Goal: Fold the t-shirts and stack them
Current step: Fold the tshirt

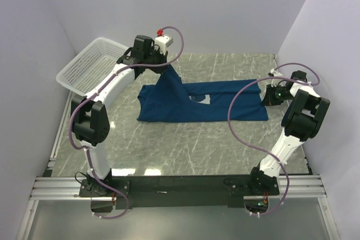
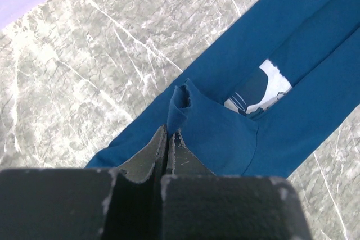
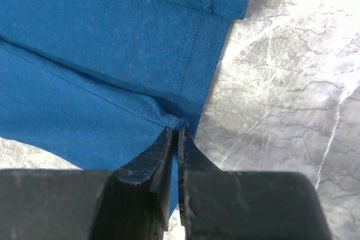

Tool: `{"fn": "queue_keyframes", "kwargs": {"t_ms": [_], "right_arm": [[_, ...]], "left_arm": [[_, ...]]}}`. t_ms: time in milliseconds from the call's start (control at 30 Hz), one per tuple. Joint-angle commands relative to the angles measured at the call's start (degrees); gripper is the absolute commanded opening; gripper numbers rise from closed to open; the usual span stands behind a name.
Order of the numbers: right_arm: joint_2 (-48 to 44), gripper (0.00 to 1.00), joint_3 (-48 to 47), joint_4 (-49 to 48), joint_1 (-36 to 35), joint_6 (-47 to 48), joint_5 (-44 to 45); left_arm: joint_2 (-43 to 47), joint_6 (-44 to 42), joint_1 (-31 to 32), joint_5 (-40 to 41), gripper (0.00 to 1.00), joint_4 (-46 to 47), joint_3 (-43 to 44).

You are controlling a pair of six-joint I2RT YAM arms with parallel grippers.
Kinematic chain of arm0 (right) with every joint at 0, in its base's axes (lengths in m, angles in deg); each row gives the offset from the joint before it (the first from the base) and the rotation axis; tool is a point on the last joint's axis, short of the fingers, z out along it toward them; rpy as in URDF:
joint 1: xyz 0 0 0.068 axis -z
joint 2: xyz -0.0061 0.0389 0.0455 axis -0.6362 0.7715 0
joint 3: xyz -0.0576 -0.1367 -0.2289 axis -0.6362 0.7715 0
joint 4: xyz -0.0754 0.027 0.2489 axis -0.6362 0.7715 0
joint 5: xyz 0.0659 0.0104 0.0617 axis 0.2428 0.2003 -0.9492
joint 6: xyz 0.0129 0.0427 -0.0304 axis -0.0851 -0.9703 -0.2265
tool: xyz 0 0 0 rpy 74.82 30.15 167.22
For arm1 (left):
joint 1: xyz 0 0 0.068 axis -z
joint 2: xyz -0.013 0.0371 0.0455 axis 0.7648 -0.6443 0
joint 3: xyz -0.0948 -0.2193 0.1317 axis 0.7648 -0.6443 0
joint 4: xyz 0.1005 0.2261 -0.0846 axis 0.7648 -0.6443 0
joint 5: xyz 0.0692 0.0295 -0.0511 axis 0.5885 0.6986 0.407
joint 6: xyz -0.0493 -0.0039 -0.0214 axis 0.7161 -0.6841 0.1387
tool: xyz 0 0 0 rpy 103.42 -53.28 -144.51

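The pinched hem (image 1: 257,103) at my right gripper's fingers lies down on the t-shirt's lower layer (image 1: 248,88) and would stay there, so now it is time to open.
One dark blue t-shirt (image 1: 202,105) lies stretched across the middle of the marble table, folded lengthwise, with a sliver of its pale print (image 1: 203,99) showing. My left gripper (image 1: 163,63) is shut on the shirt's left end and holds it lifted off the table; in the left wrist view the cloth (image 2: 225,133) bunches at the gripper (image 2: 170,132) tips. My right gripper (image 1: 269,90) is shut on the hem at the shirt's right end; the right wrist view shows the hem (image 3: 185,91) pinched at the gripper (image 3: 175,130) tips.
A white mesh basket (image 1: 90,66) stands at the back left corner, beside the left arm. Pale walls close in the table on the left, back and right. The black rail (image 1: 180,185) with both arm bases runs along the near edge.
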State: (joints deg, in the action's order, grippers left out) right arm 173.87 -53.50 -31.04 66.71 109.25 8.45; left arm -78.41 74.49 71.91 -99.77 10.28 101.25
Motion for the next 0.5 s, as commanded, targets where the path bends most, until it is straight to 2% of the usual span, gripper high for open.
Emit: {"fn": "queue_keyframes", "kwargs": {"t_ms": [0,467], "right_arm": [[-0.4,0.0,-0.5,-1.4,0.4,0.0,0.0],[-0.4,0.0,-0.3,-1.7,0.5,-0.1,-0.2]], "left_arm": [[-0.8,-0.1,-0.3,-1.6,0.01,0.4,2.8],[-0.8,-0.1,-0.3,-1.5,0.01,0.5,1.8]]}}
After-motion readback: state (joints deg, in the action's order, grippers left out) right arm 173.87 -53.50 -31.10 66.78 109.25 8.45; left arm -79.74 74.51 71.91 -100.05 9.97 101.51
